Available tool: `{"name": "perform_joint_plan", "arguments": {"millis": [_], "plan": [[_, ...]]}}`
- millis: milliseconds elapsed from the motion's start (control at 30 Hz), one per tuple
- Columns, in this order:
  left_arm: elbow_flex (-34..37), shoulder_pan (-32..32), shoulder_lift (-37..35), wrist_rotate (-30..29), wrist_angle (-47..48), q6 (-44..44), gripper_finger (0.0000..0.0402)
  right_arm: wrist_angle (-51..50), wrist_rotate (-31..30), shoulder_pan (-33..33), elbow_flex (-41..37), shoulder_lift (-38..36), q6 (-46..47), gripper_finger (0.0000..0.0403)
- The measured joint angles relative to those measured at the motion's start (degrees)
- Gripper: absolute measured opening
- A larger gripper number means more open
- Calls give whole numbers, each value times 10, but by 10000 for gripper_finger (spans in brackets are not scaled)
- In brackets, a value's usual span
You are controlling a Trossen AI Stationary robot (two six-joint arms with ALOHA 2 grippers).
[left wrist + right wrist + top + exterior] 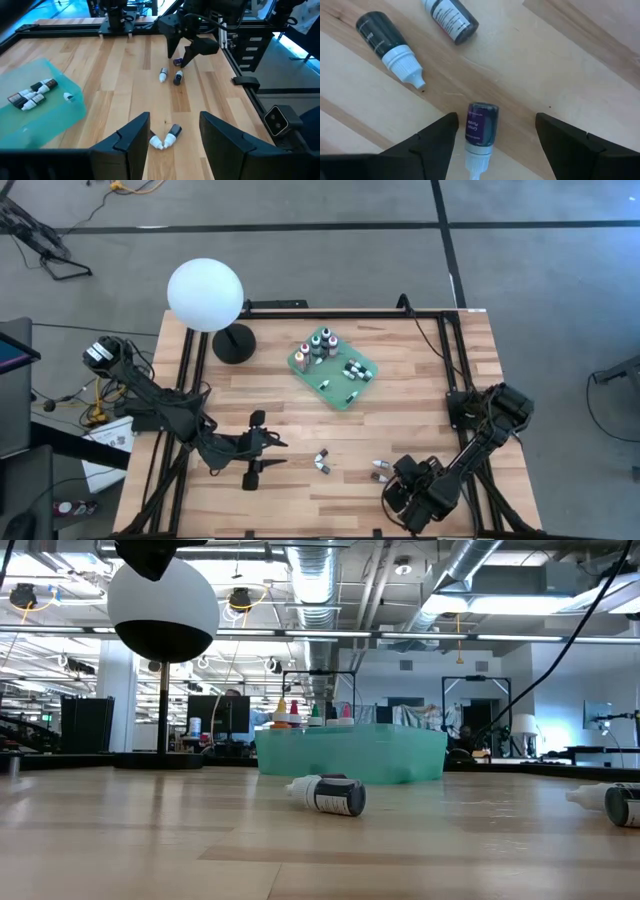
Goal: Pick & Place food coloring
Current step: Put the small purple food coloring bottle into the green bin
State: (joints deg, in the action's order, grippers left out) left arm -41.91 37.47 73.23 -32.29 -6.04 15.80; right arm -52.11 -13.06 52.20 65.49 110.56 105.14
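Next, my right gripper picks up the purple-labelled bottle by its dark body [481,122] to place it on the green tray.
A green tray [352,398] at the table's far middle holds several food coloring bottles [322,345]. Two small white-tipped bottles [165,140] lie on their sides on the wood, just ahead of my left gripper [275,452]. That gripper hovers open with nothing between its fingers. Near the right front, my right gripper [496,120] points down, open. Its fingers stand on either side of a dark purple-labelled bottle [481,127] that lies on the table, and they do not touch it. Two more dark bottles [390,47] [451,19] lie close by.
A white globe lamp [205,295] on a black base [234,343] stands at the far left. A black frame rail [330,313] runs along the table's edges. Bare wood lies between the tray and the loose bottles.
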Motion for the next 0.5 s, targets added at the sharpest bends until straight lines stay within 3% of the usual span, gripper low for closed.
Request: {"name": "perform_joint_plan", "arguments": {"millis": [200,500], "plan": [[0,0,0,-1,0,0,167,4,0,5,0,1,-4,247],[0,0,0,-1,0,9,167,20,-5,8,-1,2,-33,145]]}}
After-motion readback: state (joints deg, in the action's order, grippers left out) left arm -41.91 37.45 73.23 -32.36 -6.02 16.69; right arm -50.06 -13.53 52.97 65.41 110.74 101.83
